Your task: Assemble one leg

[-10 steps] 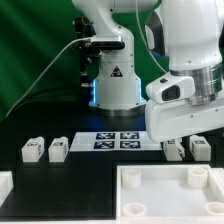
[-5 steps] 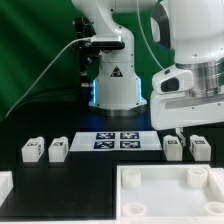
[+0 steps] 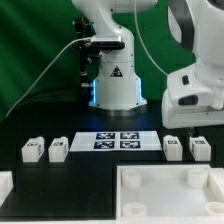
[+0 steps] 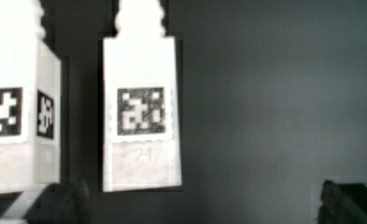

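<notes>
My gripper is to grab the leg by its flat end (image 3: 201, 154) (image 4: 141, 167) next, so that the leg's round knobbed end stays free to join the white panel.
Four legs, small white blocks with black-and-white tags, lie on the black table. Two are at the exterior view's left (image 3: 32, 150) (image 3: 58, 150) and two at its right (image 3: 172, 148) (image 3: 200, 148). My gripper (image 3: 192, 126) hangs just above the right pair. In the wrist view two legs (image 4: 141, 110) (image 4: 16, 112) lie side by side. My gripper (image 4: 198, 205) is open and empty. One dark fingertip (image 4: 38, 206) is by the end of the nearer leg, the other (image 4: 354, 200) over bare table. No leg lies between the fingers.
The marker board (image 3: 118, 141) lies in the middle of the table before the robot base (image 3: 113, 85). A large white tray-like panel with corner bosses (image 3: 160, 195) sits at the front right. A white piece (image 3: 5, 184) shows at the front left edge.
The arm has moved toward the exterior view's right and slightly up, uncovering the two right legs. The legs have not moved.
</notes>
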Tool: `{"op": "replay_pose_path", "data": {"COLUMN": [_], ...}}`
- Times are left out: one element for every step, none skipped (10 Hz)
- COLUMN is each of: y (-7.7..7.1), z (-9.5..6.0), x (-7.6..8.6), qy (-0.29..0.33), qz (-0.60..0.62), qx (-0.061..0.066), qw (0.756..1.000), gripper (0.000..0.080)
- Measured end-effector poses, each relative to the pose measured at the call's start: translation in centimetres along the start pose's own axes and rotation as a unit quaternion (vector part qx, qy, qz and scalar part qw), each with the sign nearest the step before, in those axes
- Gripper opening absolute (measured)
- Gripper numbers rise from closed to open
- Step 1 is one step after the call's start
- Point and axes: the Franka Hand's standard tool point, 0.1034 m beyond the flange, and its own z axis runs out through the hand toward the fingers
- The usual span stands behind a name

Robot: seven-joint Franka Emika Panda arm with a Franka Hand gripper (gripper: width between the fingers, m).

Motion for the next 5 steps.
{"op": "replay_pose_path", "data": {"y": [0.1, 0.3, 0.1, 0.1, 0.4], "z": [0.1, 0.2, 0.2, 0.4, 1.3], "x": [-0.1, -0.4, 0.2, 0.2, 0.1], "qy": [-0.038, -0.087, -0.092, -0.090, -0.090], "qz": [0.001, 0.001, 0.000, 0.001, 0.003], "qx": [-0.001, -0.004, -0.001, -0.001, -0.001], "qw": [0.999, 0.996, 0.996, 0.996, 0.996], "gripper": [0.0649, 0.0649, 0.0649, 0.0649, 0.0649]}}
